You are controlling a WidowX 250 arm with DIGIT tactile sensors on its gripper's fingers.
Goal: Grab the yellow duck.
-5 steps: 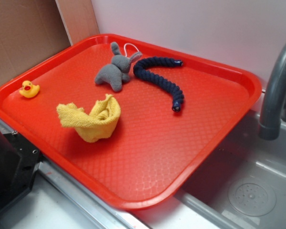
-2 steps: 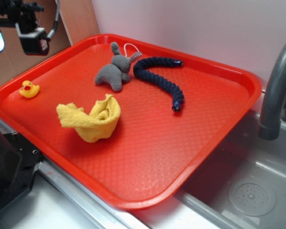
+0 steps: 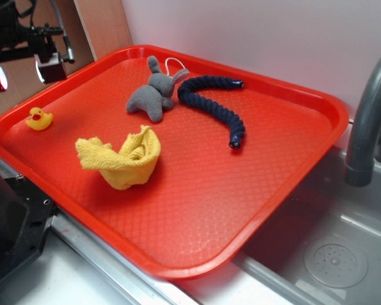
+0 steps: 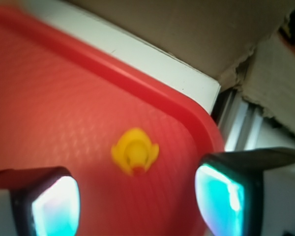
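I will pick the yellow duck up off the red tray next, and my gripper will take it by its rounded body.
The yellow duck is a tiny glossy toy with an orange-red beak, resting near the left corner of the red tray. My gripper hangs in the air above and slightly behind it, open, with nothing between its fingers. In the wrist view the yellow duck lies on the red tray just ahead of the gap between my gripper fingers, beak turned towards me. The two glowing pads stand wide apart, clear of the duck.
A crumpled yellow rag lies mid-tray. A grey plush bunny and a dark blue rope sit at the back. A sink and grey faucet are to the right. Cardboard stands behind the tray's corner.
My gripper came into the exterior view from the upper left and has since shifted slightly lower, above the duck. The toys on the tray have not moved.
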